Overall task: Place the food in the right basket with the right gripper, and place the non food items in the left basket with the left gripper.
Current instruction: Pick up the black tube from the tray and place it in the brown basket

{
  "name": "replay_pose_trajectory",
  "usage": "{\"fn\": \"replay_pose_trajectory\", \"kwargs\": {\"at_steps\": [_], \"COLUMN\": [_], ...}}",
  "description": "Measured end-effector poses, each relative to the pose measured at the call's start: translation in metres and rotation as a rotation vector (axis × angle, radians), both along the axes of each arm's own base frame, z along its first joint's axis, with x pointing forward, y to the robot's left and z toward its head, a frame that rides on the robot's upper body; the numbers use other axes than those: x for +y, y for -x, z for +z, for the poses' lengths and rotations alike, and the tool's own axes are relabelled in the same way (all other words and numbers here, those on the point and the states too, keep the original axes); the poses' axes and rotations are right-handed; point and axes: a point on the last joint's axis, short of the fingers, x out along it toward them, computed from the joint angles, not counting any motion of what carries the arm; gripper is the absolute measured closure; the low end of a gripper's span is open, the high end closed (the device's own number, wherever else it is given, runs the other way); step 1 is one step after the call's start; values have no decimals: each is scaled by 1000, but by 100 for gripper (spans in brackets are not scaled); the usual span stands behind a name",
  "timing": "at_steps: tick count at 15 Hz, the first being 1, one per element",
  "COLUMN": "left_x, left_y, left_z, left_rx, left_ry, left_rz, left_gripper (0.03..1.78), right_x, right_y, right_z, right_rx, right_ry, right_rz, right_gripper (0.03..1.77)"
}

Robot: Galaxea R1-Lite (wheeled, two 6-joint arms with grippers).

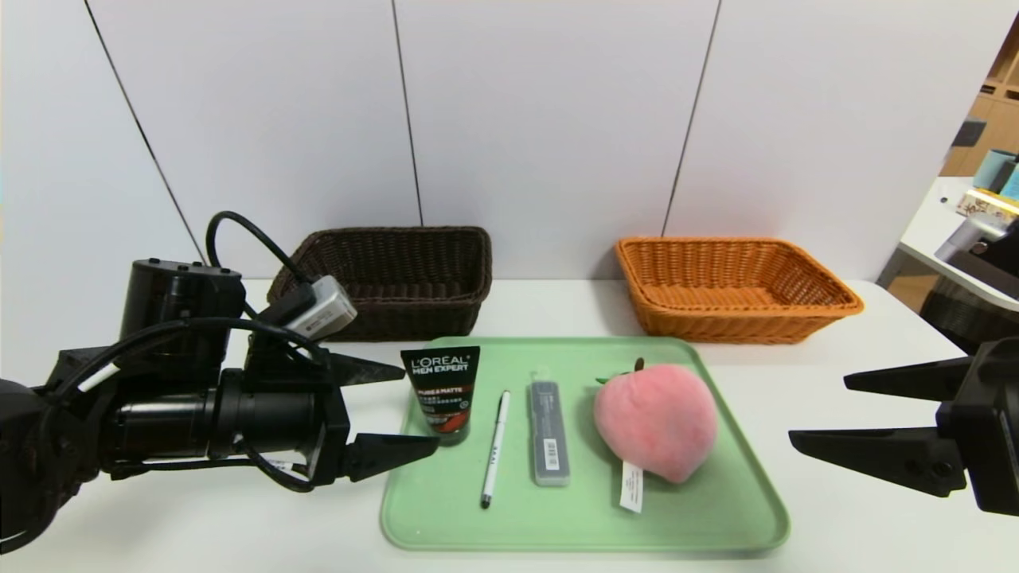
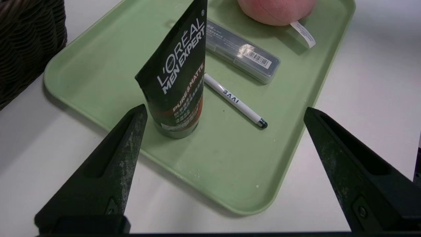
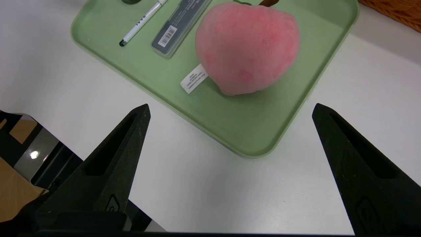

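Note:
I should next grab this non-food L'Oreal tube with my left gripper by the middle of its body [image 1: 442,395]. Then I can place the tube in the dark basket [image 1: 392,277].
On the green tray [image 1: 716,509] stand a dark L'Oreal tube [image 1: 443,394] upright on its cap, a white pen [image 1: 494,447], a grey flat case [image 1: 548,434] and a pink plush peach [image 1: 657,419]. My left gripper [image 1: 418,408] is open just left of the tube, empty; in the left wrist view my left gripper [image 2: 225,110] frames the tube [image 2: 177,82] and pen [image 2: 235,100]. My right gripper [image 1: 820,410] is open over the table right of the tray, empty. In the right wrist view my right gripper [image 3: 230,107] faces the peach [image 3: 246,49]. The dark left basket [image 1: 390,278] and orange right basket [image 1: 732,286] stand behind.
The baskets sit against a white wall at the back of the white table [image 1: 860,525]. Another table with objects [image 1: 979,223] stands off to the right. In the right wrist view the table's front edge [image 3: 65,144] is close to my right gripper.

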Motion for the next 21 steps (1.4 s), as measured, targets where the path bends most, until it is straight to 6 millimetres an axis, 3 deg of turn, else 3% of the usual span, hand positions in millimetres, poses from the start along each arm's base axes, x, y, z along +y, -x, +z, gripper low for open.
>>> {"fn": "replay_pose_trajectory", "kwargs": {"at_steps": [13,21], "left_x": [-13,-33], "left_y": [-45,-57], "left_z": [-47,-57], "left_rx": [-81,-114], "left_ry": [24,87], "left_rz": [-62,-110], "left_gripper": [12,12], "right_x": [-2,-3], "right_y": [5,6], "right_z": [3,2], "right_rx": [-20,-18], "right_ry": [-8,-8], "right_rz": [4,-2], "right_gripper": [10,10]}}
